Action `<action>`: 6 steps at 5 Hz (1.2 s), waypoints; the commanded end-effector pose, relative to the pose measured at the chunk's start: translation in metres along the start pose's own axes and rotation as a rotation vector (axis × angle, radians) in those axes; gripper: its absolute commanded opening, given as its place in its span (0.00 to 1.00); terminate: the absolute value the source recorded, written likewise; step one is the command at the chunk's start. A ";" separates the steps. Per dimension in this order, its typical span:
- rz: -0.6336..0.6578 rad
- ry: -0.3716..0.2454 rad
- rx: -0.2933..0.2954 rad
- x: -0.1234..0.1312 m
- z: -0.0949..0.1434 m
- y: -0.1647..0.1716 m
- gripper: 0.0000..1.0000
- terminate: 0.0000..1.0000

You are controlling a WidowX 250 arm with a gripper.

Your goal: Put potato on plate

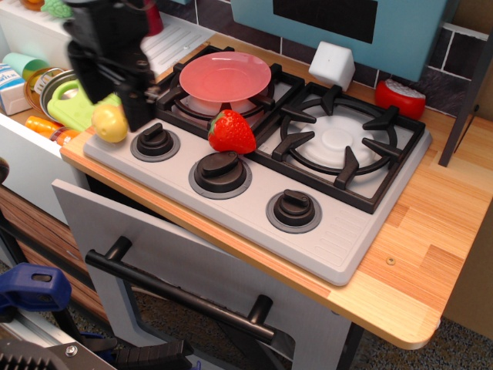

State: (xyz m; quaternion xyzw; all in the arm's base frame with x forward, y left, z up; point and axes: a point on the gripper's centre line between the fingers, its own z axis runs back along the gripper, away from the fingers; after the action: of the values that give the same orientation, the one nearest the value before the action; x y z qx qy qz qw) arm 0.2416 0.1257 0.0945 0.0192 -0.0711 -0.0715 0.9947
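My gripper takes hold of the potato (109, 123) by its rounded sides next, to put it on the pink plate (225, 75).
The potato (109, 123) is a small pale yellow egg-shaped toy lying on the front left corner of the grey stove top. The pink plate (225, 75) rests empty on the back left burner. My black gripper (112, 96) hangs just above and behind the potato, blurred by motion. Its jaws stand open, with one finger to the left of the potato and the other finger (139, 112) to its right. It holds nothing.
A red strawberry (231, 132) lies between the burners and the middle knob (220, 173). A silver bowl (51, 86) with a green cutting board (77, 106) sits to the left, by an orange carrot (48, 128). A white block (332, 64) and a red toy (400, 97) stand at the back.
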 end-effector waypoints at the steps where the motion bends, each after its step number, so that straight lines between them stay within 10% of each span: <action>1: -0.012 -0.047 0.047 0.000 -0.005 0.028 1.00 0.00; 6: 0.031 -0.099 0.053 0.013 -0.046 0.064 1.00 0.00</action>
State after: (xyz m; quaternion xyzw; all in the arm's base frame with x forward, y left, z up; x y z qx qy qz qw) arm 0.2684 0.1822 0.0378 0.0229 -0.1154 -0.0507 0.9918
